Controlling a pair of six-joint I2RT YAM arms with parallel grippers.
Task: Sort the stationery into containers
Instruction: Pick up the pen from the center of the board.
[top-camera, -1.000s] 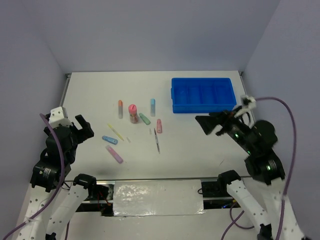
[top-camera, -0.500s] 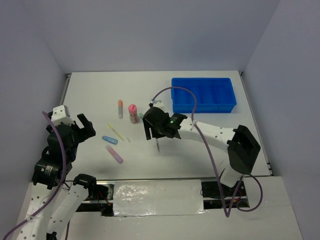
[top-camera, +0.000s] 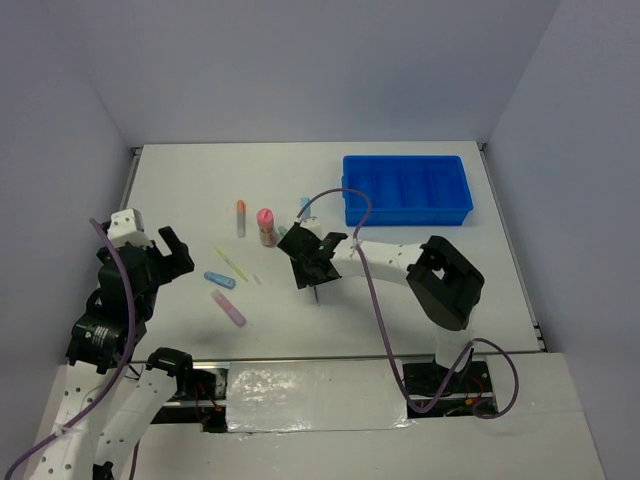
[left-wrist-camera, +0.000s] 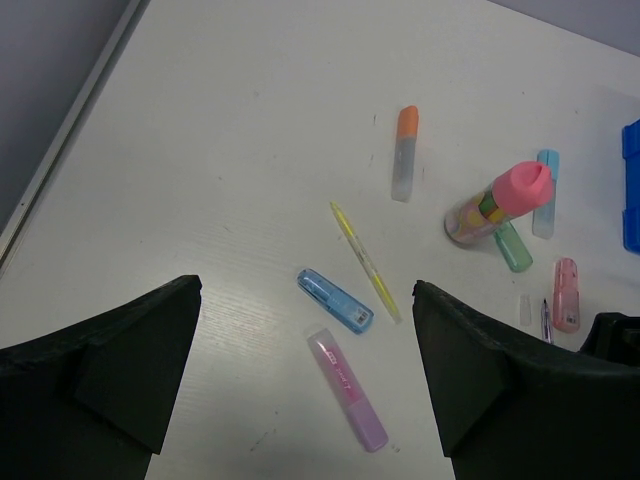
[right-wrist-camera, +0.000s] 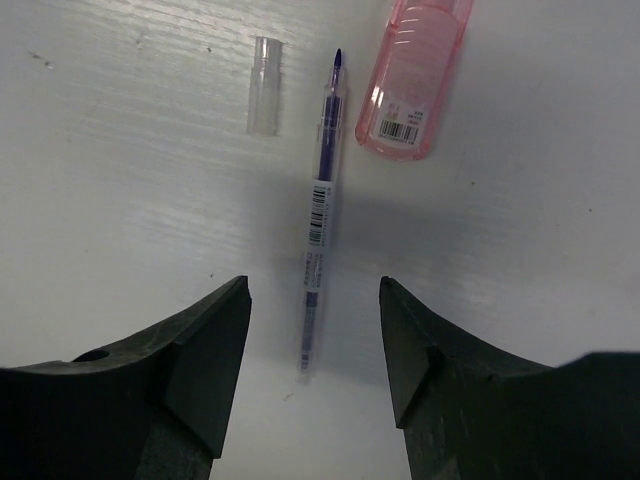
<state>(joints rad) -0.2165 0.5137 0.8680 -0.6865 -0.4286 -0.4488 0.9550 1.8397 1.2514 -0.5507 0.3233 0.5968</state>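
The dark slim pen (top-camera: 316, 294) (right-wrist-camera: 320, 215) would stay flat on the tabletop if I lifted my right gripper now, because the gripper's fingers are open on either side of it.
My right gripper (top-camera: 311, 268) is open and low over the table's middle. In the right wrist view its open jaws (right-wrist-camera: 313, 285) straddle the dark slim pen (right-wrist-camera: 320, 215), which lies flat on the table, untouched. A pink highlighter (right-wrist-camera: 415, 75) and a clear cap (right-wrist-camera: 262, 85) lie just beyond. My left gripper (top-camera: 165, 253) is open and empty at the left, above the table. Its view shows a blue highlighter (left-wrist-camera: 335, 300), a pink-purple one (left-wrist-camera: 349, 390), the yellow stick (left-wrist-camera: 365, 262), an orange-capped one (left-wrist-camera: 405, 153) and the pink-capped tube (left-wrist-camera: 495, 203). The blue tray (top-camera: 405, 190) stands at the back right.
A green highlighter (left-wrist-camera: 514, 247) and a light-blue one (left-wrist-camera: 546, 193) lie beside the pink-capped tube. The table's raised left edge (top-camera: 128, 190) runs beside the left arm. The right arm's elbow (top-camera: 445, 280) hangs over the table's right half.
My right arm has swung from beside the blue tray to the middle of the table and lowered over the dark pen. The left gripper has barely moved.
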